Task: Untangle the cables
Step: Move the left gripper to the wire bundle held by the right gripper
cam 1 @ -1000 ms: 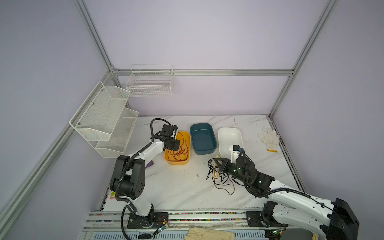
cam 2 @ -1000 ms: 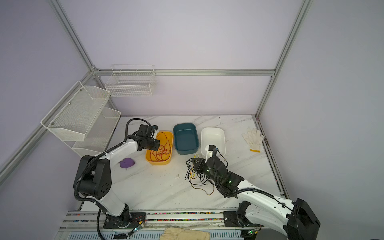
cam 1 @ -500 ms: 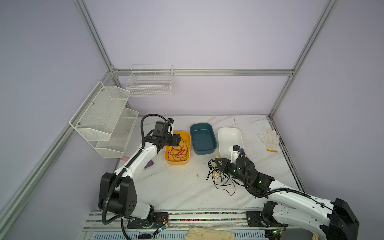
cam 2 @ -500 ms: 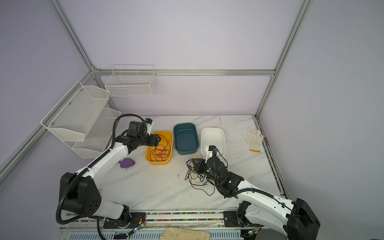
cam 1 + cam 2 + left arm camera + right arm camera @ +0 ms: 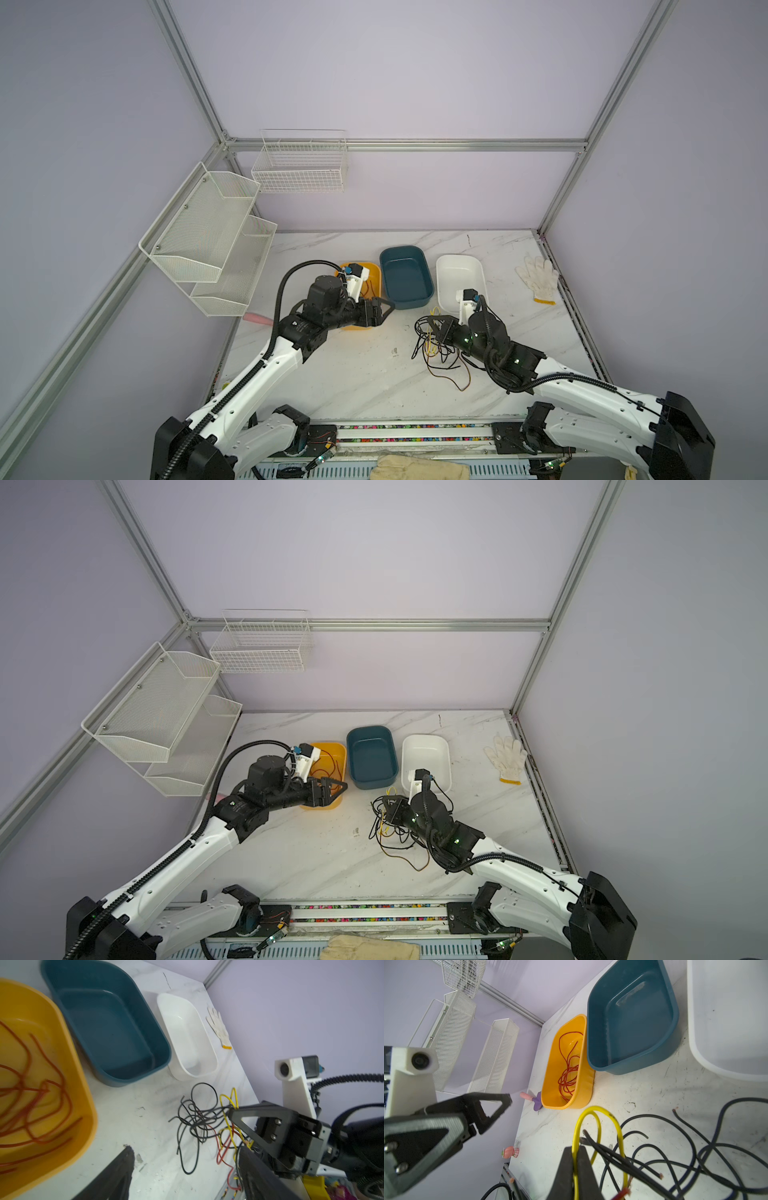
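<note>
The raised loop of the yellow cable (image 5: 598,1108) will be grabbed by one leg with my left gripper, which will reach only that cable, so it can be pulled out of the bundle that my right gripper is holding.
A tangle of black, yellow and red cables (image 5: 436,349) (image 5: 395,833) (image 5: 199,1124) lies on the marble table right of centre. My right gripper (image 5: 432,328) (image 5: 388,808) (image 5: 576,1153) is shut on a yellow cable (image 5: 598,1108) that loops up out of the tangle. Several red-orange cables (image 5: 368,289) (image 5: 31,1105) (image 5: 569,1072) lie loose in the yellow bin (image 5: 374,270) (image 5: 338,750). My left gripper (image 5: 384,312) (image 5: 338,792) (image 5: 185,1159) stands open and holds nothing, above the bin's near end and pointing at the tangle.
A teal bin (image 5: 401,249) and a white bin (image 5: 457,257) stand right of the yellow one. A white glove (image 5: 538,276) lies at the far right. Wire racks (image 5: 208,237) hang on the left wall. A purple toy (image 5: 536,1101) and a pink toy (image 5: 509,1152) sit by the table's left edge.
My left gripper has opened and swung from over the yellow bin's back toward its near end, now pointing right. The right arm has stayed put.
</note>
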{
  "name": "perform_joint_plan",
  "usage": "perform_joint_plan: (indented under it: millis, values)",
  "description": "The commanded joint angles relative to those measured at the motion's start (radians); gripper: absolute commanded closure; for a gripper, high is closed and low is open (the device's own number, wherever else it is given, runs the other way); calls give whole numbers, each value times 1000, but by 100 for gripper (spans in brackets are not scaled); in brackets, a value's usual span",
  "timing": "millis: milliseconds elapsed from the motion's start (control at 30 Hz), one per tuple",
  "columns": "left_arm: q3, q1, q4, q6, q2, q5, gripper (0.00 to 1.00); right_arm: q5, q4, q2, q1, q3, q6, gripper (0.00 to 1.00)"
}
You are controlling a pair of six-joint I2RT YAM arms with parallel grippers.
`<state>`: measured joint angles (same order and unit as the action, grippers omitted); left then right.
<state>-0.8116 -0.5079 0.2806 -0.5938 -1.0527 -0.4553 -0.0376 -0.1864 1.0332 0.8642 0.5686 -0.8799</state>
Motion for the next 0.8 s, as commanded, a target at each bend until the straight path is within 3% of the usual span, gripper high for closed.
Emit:
perform_joint_plan:
  millis: [0,167,367,633,767]
  values:
    - [82,-84,-175,-150,41,-22,21,-13,-53,13,4,52,19,100]
    - [129,-204,-247,-187,48,27,21,-33,-20,39,3,83,19,100]
    - [109,-269,-223,-157,7,77,23,-66,48,72,3,113,10,100]
    - [54,-319,-153,-90,-88,95,41,-95,189,123,6,197,25,100]
    - [33,-338,-134,-80,-114,113,44,-101,219,144,12,224,36,100]
